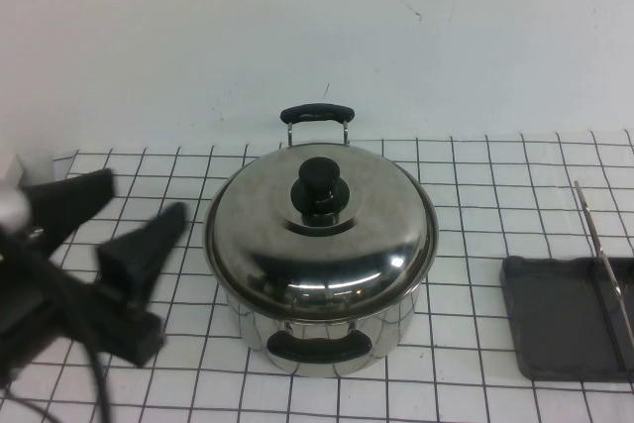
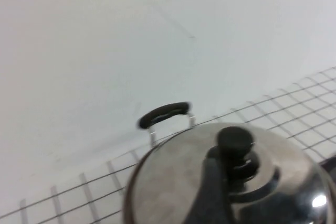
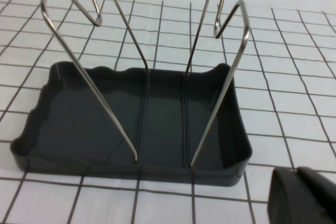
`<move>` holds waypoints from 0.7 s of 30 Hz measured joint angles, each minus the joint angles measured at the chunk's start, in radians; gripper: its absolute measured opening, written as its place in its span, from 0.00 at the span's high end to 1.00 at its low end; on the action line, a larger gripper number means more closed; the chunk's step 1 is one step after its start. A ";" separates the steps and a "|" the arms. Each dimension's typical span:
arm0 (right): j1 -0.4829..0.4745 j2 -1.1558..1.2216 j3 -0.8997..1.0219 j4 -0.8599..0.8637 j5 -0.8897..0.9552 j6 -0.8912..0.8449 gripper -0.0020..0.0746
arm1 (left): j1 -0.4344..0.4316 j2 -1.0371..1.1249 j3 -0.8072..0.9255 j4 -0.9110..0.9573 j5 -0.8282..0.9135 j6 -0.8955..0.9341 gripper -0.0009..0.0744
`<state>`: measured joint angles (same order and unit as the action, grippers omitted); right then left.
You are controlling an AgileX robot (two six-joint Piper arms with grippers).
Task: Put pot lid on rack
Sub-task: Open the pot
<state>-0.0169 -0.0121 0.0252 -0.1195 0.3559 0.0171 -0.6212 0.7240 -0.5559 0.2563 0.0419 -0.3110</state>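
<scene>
My left gripper picks up the lid by its narrow black knob (image 1: 319, 178) next, since the lid's steel dome (image 1: 253, 235) is wide and sloping.
The pot lid (image 1: 319, 235), shiny domed steel with a black knob (image 1: 319, 180), sits on the steel pot (image 1: 327, 339) in the middle of the table. My left gripper (image 1: 142, 197) is open and empty, left of the pot and apart from it, pointing at the lid. In the left wrist view one finger (image 2: 210, 195) shows in front of the lid (image 2: 173, 177) and its knob (image 2: 236, 139). The rack (image 1: 555, 319), a dark grey tray with wire bars, stands at the right edge. My right gripper (image 3: 307, 198) is just in front of the rack (image 3: 94, 114); it is out of the high view.
The pot has two black handles, one at the back (image 1: 317, 113) and one at the front (image 1: 332, 347). The rack's wire bars (image 3: 220, 77) stand upright with a gap between them. The table has a white gridded cover (image 1: 495, 205) and a white wall behind.
</scene>
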 joint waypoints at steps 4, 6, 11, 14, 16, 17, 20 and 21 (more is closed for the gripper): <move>0.000 0.000 0.000 0.000 0.000 0.000 0.98 | -0.074 0.189 -0.030 0.032 -0.170 -0.030 0.23; 0.000 0.000 0.000 0.000 0.000 0.000 0.98 | -0.080 0.280 -0.057 0.032 -0.229 -0.032 0.19; 0.000 0.000 0.000 0.000 0.000 0.000 0.98 | -0.083 0.493 -0.135 0.032 -0.348 -0.034 0.17; 0.000 0.000 0.000 0.000 0.000 0.000 0.98 | -0.081 0.582 -0.164 0.015 -0.411 -0.015 0.17; 0.000 0.000 0.000 0.000 0.000 0.000 0.98 | -0.074 0.633 -0.172 -0.014 -0.463 0.005 0.17; 0.000 0.000 0.000 0.000 0.000 0.000 0.98 | -0.073 0.659 -0.172 -0.032 -0.499 0.013 0.17; 0.000 0.000 0.000 0.000 0.002 0.000 0.98 | -0.065 0.724 -0.172 -0.101 -0.575 0.035 0.17; 0.000 0.000 0.000 0.000 0.002 0.000 0.98 | -0.063 0.739 -0.172 -0.120 -0.594 0.048 0.17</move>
<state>-0.0169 -0.0121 0.0252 -0.1195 0.3575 0.0171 -0.6847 1.4628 -0.7280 0.1364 -0.5518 -0.2627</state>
